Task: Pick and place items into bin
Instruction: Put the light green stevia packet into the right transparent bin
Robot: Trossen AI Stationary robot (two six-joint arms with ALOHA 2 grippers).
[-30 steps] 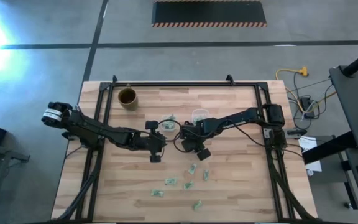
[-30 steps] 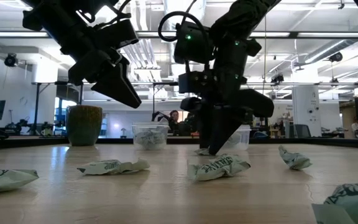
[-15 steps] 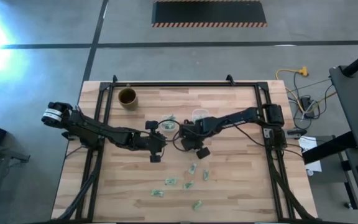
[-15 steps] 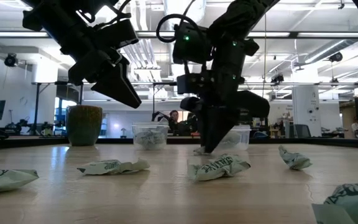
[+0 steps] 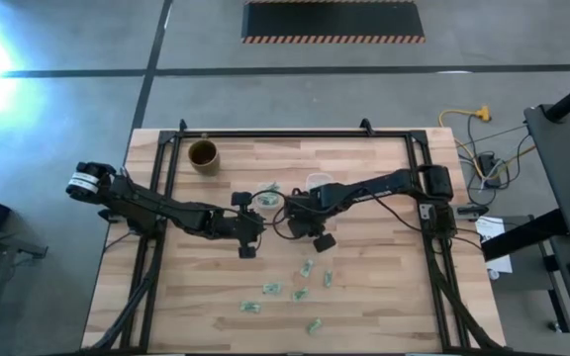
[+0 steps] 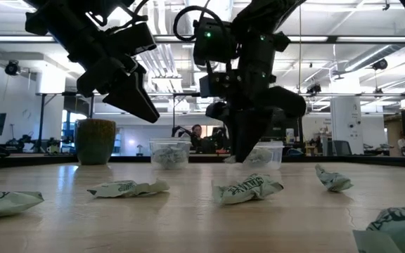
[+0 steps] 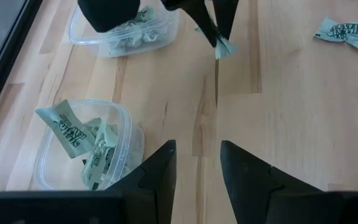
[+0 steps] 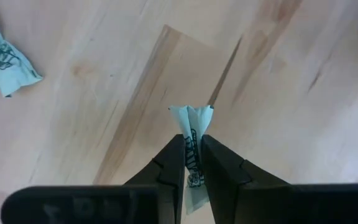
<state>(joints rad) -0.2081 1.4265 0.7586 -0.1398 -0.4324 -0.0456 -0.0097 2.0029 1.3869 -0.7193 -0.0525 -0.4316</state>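
Observation:
The wrapper hangs over wood in the right wrist view, short of the right clear tub, so the robot's right gripper should keep holding the wrapper and first move about 5 cm up and about 14 cm across, over that tub, before letting go.
Small green-and-white wrappers lie flat on the wooden table near its near edge: one (image 5: 306, 267), another (image 5: 272, 289), a third (image 5: 314, 324), and more around them. My right gripper (image 5: 303, 222) hangs just above the table beside two clear tubs, shut on one wrapper (image 8: 191, 118). The nearer tub (image 7: 86, 146) holds several wrappers; the other tub (image 7: 126, 28) holds some too. My left gripper (image 7: 197, 168) is open, raised over bare wood to the left of the right gripper (image 7: 219, 31). My right gripper pinches one crumpled wrapper between its two fingers (image 8: 173, 155), which point down from above. The wrapper's flared end (image 8: 191, 115) sticks out past the fingertips. The wrapper is lifted clear of the table and hangs below the fingers (image 6: 243, 158).
A brown round cup (image 5: 203, 155) stands near the far left corner. A black metal frame (image 5: 166, 178) runs along the table's left, far and right sides. More wrappers lie close to the low camera (image 6: 127, 187), (image 6: 247, 188), (image 6: 332, 177). People sit in the room beyond.
My right gripper has closed on the wrapper, risen a little from the table, and shifted slightly toward the tubs. The wrapper in it has come up off the wood. The left arm has kept still.

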